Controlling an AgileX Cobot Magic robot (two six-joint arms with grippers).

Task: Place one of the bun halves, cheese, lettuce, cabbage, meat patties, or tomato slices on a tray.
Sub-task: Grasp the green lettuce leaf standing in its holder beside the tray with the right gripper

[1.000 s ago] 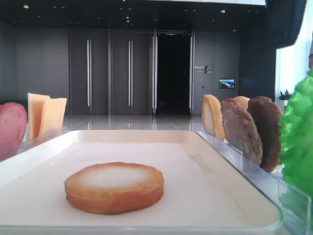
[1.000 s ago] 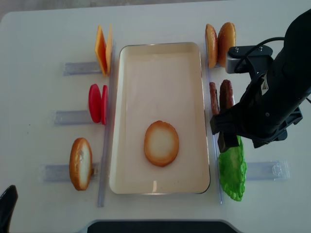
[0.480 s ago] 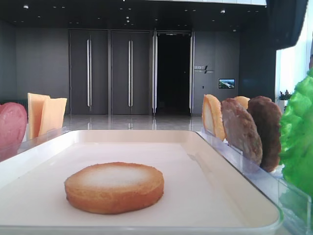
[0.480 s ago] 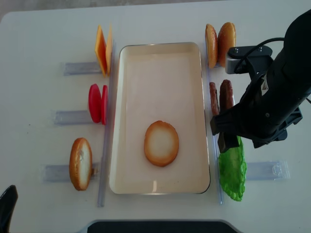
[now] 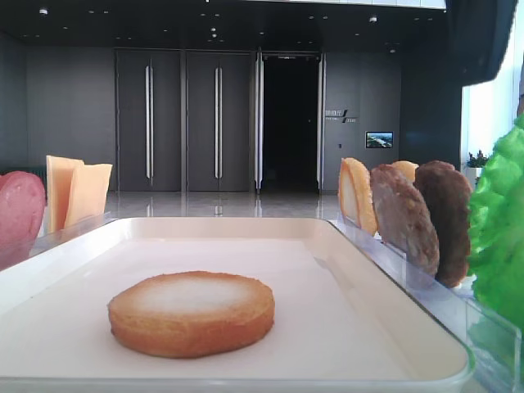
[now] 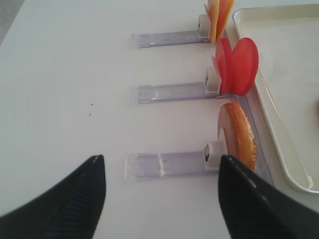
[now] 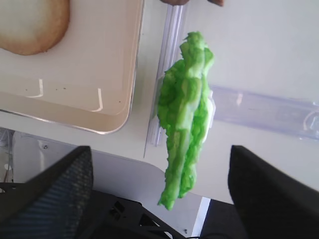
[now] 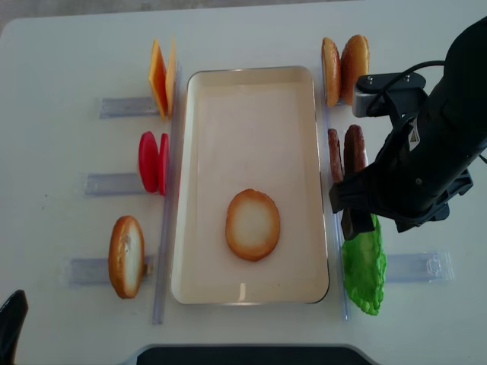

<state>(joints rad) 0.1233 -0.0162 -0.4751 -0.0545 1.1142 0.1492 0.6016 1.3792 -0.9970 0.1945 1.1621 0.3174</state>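
Observation:
Next, my right gripper grabs the top edge of the green lettuce (image 8: 364, 270), since the lettuce's lower part is set in the clear holder.
One bun half (image 8: 253, 224) lies pale face up on the cream tray (image 8: 251, 99). The green lettuce (image 8: 364, 270) stands on edge in a clear holder right of the tray. My right gripper (image 7: 162, 199) hangs open above it, the leaf (image 7: 185, 114) showing between the two fingers, untouched. My left gripper (image 6: 162, 199) is open over bare table beside another bun half (image 6: 239, 134). Cheese (image 8: 161, 76), tomato slices (image 8: 154, 162), meat patties (image 8: 346, 152) and two more bun halves (image 8: 345, 68) stand in holders.
Clear plastic holders (image 8: 415, 266) flank both long sides of the tray, with strips (image 8: 163, 251) along its edges. The right arm (image 8: 426, 160) covers part of the right-hand row. The table's near edge (image 7: 149, 164) runs just below the lettuce.

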